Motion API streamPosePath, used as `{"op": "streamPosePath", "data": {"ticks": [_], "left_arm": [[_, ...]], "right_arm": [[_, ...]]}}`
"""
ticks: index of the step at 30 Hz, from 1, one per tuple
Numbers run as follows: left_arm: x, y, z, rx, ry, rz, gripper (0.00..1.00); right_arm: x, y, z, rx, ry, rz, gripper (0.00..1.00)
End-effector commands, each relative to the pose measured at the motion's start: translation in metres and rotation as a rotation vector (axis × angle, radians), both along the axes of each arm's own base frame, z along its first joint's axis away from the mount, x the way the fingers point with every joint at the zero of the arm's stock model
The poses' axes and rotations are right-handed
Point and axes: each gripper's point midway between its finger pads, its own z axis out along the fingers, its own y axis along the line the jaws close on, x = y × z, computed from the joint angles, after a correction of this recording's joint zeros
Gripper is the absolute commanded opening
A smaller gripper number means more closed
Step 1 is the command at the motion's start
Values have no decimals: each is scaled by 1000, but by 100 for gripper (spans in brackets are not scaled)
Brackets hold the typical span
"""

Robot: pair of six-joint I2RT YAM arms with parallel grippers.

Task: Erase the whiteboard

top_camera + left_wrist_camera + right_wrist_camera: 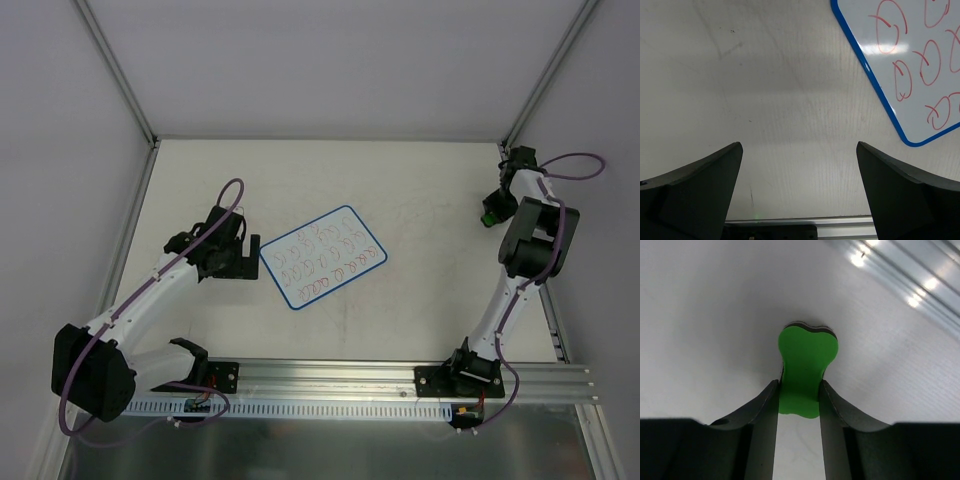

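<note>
I would bring the eraser up if I lifted now, because my right gripper's fingers close on the green bone-shaped eraser's narrow middle (pixel 490 217) (pixel 801 379).
The whiteboard (pixel 323 256) lies tilted near the middle of the table, blue-rimmed, with rows of red scribbles. Its lower corner shows in the left wrist view (pixel 910 65) with red loops. My left gripper (pixel 252 255) is open and empty just left of the board; in the left wrist view (pixel 799 150) its fingers straddle bare tabletop. My right gripper (pixel 489 216) is at the far right of the table, away from the board. It is shut on the narrow waist of a green bone-shaped eraser (pixel 806 367), which sits on or just above the tabletop.
An aluminium rail (pixel 400 378) runs along the near edge with both arm bases on it. Metal frame posts (pixel 120 75) rise at the back corners. The right wrist view shows a rail (pixel 910 275) close behind the eraser.
</note>
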Motion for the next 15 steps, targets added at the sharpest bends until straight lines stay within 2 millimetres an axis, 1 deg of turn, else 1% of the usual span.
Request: {"op": "streamPosePath", "data": {"ticks": [1,2,3,4,5,6,7,8,9,10,12,13,14,15], "left_arm": [[0,3,-1,4,8,5,99],[0,3,-1,4,9,4,99],[1,3,0,1,5,5,99],[1,3,0,1,6,6,99],[1,4,0,3,4,11,99],[1,5,0,5,3,15,99],[1,6,2,2,-5,20,99],[2,6,2,2,-8,22,99],[2,7,3,2,-9,27,99],[2,7,4,1,-15,28,99],[2,8,4,0,-17,34,99],[2,8,4,0,-15,37,99],[2,8,3,0,-16,38,99],[2,8,4,-1,-18,41,99]], "right_arm": [[6,47,45,-33,-55,193,12],[7,58,51,-36,-74,232,12],[1,73,60,-35,-89,284,12],[2,101,64,-33,-101,354,12],[3,116,70,-36,-128,403,12],[-4,134,67,-35,-119,453,12],[-7,167,77,-50,-135,546,12],[-10,183,79,-57,-135,595,12],[-16,201,77,-62,-128,647,12],[-22,237,79,-66,-133,747,13],[-31,273,78,-60,-133,840,13],[-42,305,75,-49,-132,918,13],[-45,320,72,-43,-134,953,13],[-56,346,69,-43,-130,1018,13]]}}
